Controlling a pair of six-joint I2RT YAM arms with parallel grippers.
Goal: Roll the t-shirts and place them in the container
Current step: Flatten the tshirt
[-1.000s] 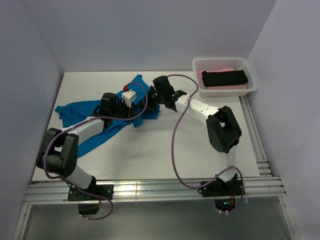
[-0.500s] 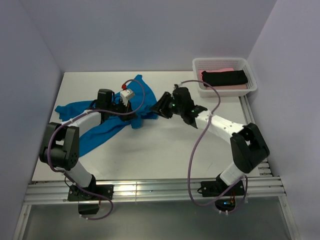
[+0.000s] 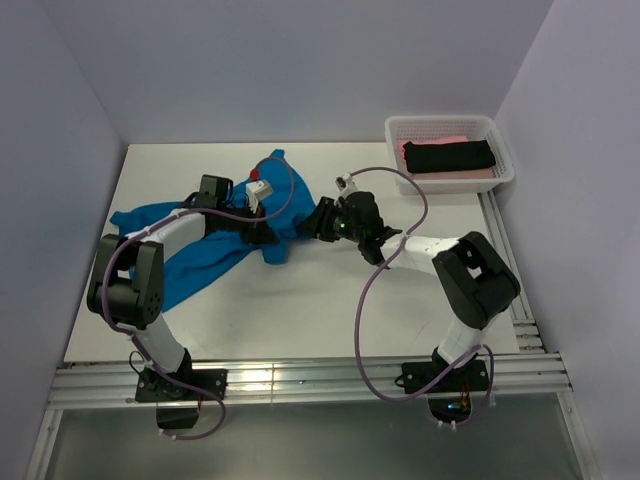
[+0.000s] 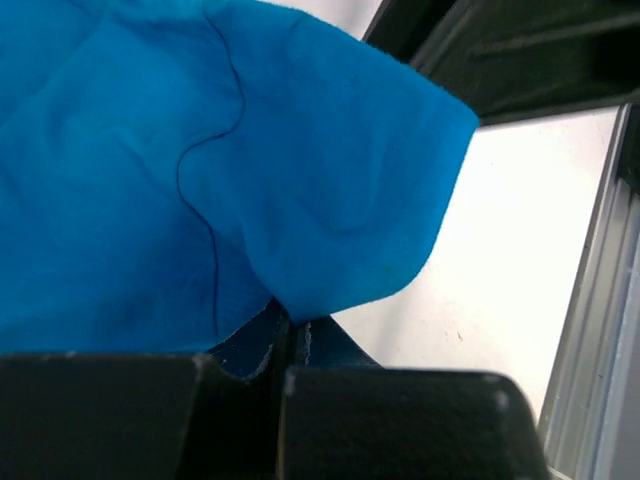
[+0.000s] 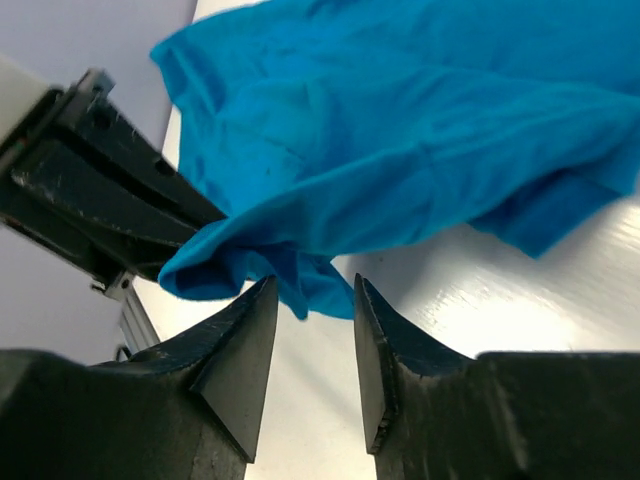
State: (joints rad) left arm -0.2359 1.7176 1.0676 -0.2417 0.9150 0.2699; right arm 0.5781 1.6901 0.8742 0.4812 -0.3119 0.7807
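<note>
My right gripper should next pinch the blue t-shirt [image 3: 185,262] by its hanging corner [image 3: 301,230], opposite the fold at my left gripper, to spread the t-shirt for rolling.
The bright blue t-shirt [image 3: 185,262] lies crumpled across the left and middle of the table. My left gripper [image 3: 268,232] is shut on a fold of the blue t-shirt [image 4: 150,180], pinched at the jaw tips [image 4: 290,325]. My right gripper [image 3: 316,222] faces it from the right, low over the table. Its jaws stand open [image 5: 312,300], and a hanging corner of the blue t-shirt [image 5: 400,130] dips between the tips without being clamped. A black t-shirt [image 3: 450,156] and a pink t-shirt [image 3: 432,142] lie in the basket.
The white mesh basket [image 3: 505,172] stands at the back right corner. Metal rails [image 3: 505,270] run along the table's right and near edges. The two grippers sit close together, the left gripper [image 5: 100,190] showing in the right wrist view.
My left gripper has shut on the blue cloth. My right gripper let go, opened, swung its arm outward and now points at the cloth's right corner.
</note>
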